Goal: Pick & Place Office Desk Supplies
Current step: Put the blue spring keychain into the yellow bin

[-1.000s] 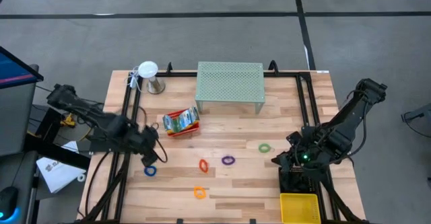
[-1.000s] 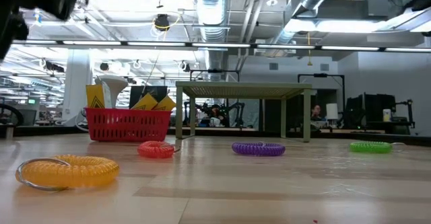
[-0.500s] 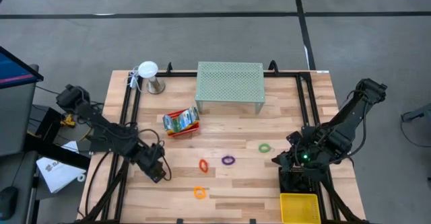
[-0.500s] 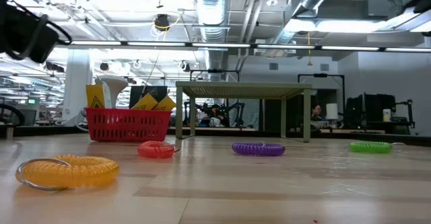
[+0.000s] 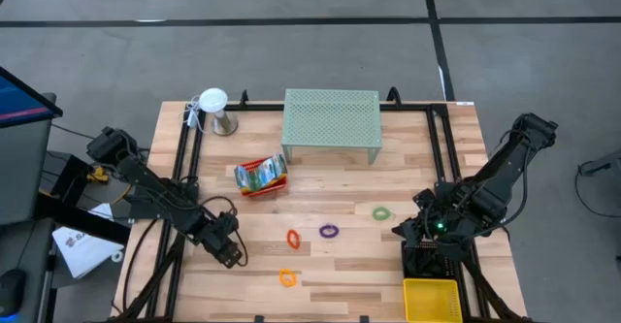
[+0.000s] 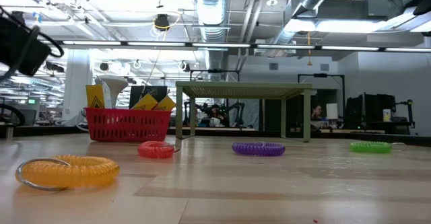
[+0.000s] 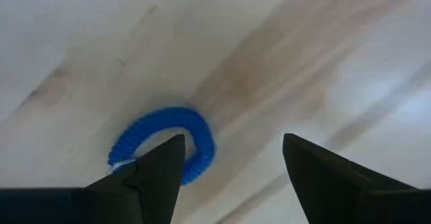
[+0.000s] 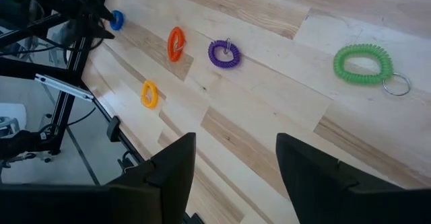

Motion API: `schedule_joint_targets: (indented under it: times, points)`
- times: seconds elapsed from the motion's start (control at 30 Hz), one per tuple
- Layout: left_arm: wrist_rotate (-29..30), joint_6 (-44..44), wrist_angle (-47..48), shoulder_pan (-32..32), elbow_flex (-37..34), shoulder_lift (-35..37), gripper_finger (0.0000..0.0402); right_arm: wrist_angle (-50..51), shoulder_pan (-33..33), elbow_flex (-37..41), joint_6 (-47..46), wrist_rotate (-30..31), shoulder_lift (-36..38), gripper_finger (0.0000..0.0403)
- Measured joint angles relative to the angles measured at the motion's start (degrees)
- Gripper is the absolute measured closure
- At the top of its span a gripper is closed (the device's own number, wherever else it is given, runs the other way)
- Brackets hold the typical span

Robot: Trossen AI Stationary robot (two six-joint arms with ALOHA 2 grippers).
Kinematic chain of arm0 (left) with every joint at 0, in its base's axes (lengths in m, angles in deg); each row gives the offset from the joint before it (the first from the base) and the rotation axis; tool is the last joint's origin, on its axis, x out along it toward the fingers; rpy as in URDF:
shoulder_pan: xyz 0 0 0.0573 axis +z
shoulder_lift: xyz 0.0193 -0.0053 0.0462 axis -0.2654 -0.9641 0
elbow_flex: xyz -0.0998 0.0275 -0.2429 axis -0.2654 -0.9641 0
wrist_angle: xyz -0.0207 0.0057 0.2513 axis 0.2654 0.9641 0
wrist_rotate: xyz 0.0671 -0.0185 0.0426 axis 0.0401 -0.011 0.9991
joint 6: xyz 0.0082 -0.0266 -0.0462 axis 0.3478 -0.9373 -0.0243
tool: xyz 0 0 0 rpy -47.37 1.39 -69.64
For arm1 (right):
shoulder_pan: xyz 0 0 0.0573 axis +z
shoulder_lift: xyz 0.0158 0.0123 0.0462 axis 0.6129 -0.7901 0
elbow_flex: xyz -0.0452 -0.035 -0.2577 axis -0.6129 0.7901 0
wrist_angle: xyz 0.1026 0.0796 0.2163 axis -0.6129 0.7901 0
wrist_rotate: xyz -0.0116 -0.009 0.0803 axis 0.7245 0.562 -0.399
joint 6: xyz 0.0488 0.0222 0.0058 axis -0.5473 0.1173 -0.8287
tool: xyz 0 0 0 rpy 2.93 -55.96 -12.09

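Note:
The left gripper takes hold of the blue loop by its coiled rim (image 7: 202, 140) next, to get it into the yellow tray.
A blue coiled elastic loop (image 7: 165, 143) lies flat on the wooden table. My left gripper (image 7: 232, 163) points down over it, open, and one finger (image 7: 151, 173) covers part of the loop's rim. In the high view this gripper (image 5: 225, 250) hides the loop. Orange-red (image 5: 293, 238), purple (image 5: 329, 231), green (image 5: 381, 212) and orange-yellow (image 5: 287, 277) loops lie flat around the table's middle. A red tray (image 5: 260, 177) holds yellow-green boxes. My right gripper (image 8: 236, 163) waits open above the table's right side.
A mint-green mesh shelf (image 5: 331, 124) stands at the far middle, with a white-topped stand (image 5: 215, 110) at the far left. A yellow tray (image 5: 431, 299) sits at the near right corner below the right arm. Black rails (image 5: 184, 168) run along the table's sides.
My left gripper has gone down and toward the table's near edge, rolling as it went. It now stands over the blue loop, which the high view showed uncovered a second ago. The loop has stayed where it was.

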Motion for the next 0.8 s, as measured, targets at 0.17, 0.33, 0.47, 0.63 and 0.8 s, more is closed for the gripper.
schedule_joint_targets:
  times: [0.17,0.33,0.47,0.63,0.8]
  points:
    - [-0.08,-1.33,-0.17,0.0,0.0,-3.11,0.0159,0.0,0.04,0.0,-0.01,0.02,0.0,0.02]
    - [-0.26,-1.41,0.24,0.02,0.11,-3.96,0.0194,0.0,0.04,0.0,-0.02,0.0,0.0,0.02]
    - [-0.24,-1.79,0.89,0.02,0.07,-4.01,0.0241,0.14,0.04,0.0,0.0,0.0,0.0,0.02]
    - [0.43,-2.82,2.72,0.0,0.04,-4.04,0.031,0.17,0.0,0.0,0.26,0.02,-0.02,0.02]
    - [0.69,-2.82,3.74,0.0,0.07,-4.04,0.038,0.15,0.0,0.0,0.26,0.13,-0.02,0.02]
